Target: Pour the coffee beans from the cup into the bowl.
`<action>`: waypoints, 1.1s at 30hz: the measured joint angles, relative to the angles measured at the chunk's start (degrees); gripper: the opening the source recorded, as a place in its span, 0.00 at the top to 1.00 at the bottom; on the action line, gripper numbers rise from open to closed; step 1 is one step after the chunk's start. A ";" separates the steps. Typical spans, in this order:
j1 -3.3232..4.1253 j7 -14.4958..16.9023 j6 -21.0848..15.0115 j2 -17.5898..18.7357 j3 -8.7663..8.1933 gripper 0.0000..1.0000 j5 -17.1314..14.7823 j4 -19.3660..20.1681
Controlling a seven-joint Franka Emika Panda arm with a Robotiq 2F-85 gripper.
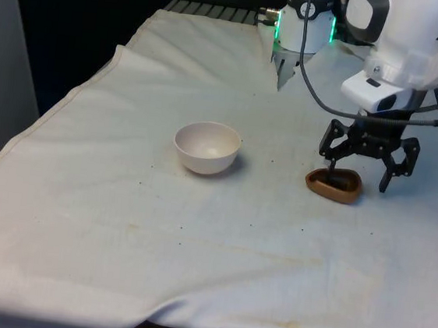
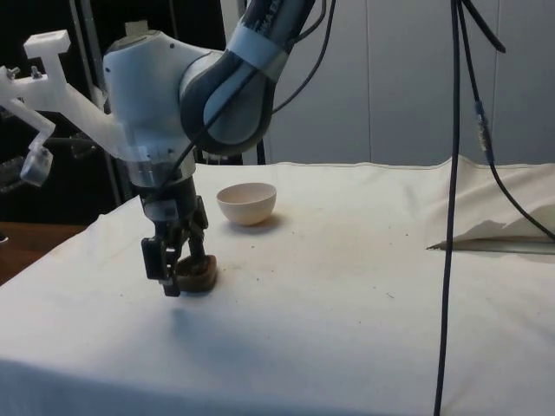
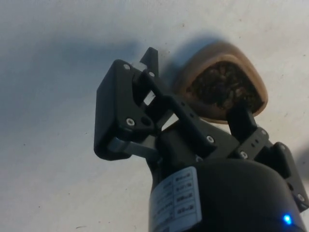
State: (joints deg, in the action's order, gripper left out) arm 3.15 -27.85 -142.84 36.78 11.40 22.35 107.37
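My gripper grabs the cup by its rim (image 1: 345, 174) next, to tip the coffee beans into the bowl (image 1: 207, 147).
A low brown wooden cup (image 1: 334, 185) filled with dark coffee beans (image 3: 223, 88) rests on the white cloth at the front view's right. My gripper (image 1: 357, 181) is down at the cup and open. One finger (image 1: 331, 169) dips over the beans while the other (image 1: 386, 180) stands outside, so the cup's wall lies between them. The side view puts the gripper (image 2: 176, 276) right against the cup (image 2: 201, 276). From the wrist, the gripper (image 3: 195, 84) straddles the cup's rim (image 3: 182, 79). An empty white bowl (image 1: 207, 147) (image 2: 247, 202) stands apart, towards the front view's left.
A black cable (image 2: 451, 217) hangs down at the side view's right, over a raised fold of cloth (image 2: 494, 227). Small dark specks lie scattered on the cloth (image 1: 195, 240). The table's edge runs along the front view's left (image 1: 43, 122).
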 measured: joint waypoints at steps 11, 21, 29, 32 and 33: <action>-0.06 0.06 -0.40 0.23 -0.46 0.00 0.06 0.29; -0.17 0.40 -0.80 0.46 -0.92 0.19 0.06 0.34; -0.17 0.46 -0.80 0.34 -0.92 0.68 0.06 0.23; -0.17 0.46 -0.80 0.34 -0.92 0.78 0.06 0.23; -0.17 0.46 -0.80 0.34 -0.92 0.83 0.06 0.23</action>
State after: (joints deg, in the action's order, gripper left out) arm 2.98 -27.39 -143.64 37.13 10.49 22.40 107.60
